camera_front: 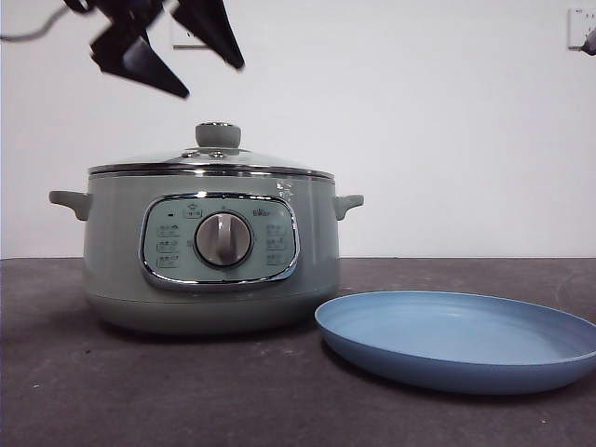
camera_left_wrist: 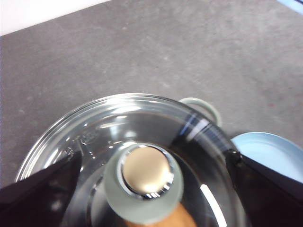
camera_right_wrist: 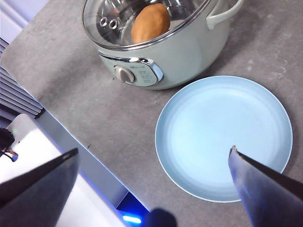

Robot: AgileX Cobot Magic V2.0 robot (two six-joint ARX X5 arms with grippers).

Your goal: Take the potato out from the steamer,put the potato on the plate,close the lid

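Observation:
The glass lid is far wider than the open fingers, so the robot's left gripper needs to grab it next by its narrow round knob.
The sage-green steamer stands left of centre with its glass lid on. The potato lies inside, orange-brown under the glass. My left gripper hangs open a little above the lid's knob. In the left wrist view that gripper has a jaw on each side of the knob, not touching it, and a bit of the potato shows below. The light-blue plate lies empty to the right of the steamer. My right gripper is open, high above the plate.
The dark grey table carries only the steamer and the plate. A white wall stands behind. The steamer's side handles stick out left and right. The right arm shows only as a black tip at the top right corner.

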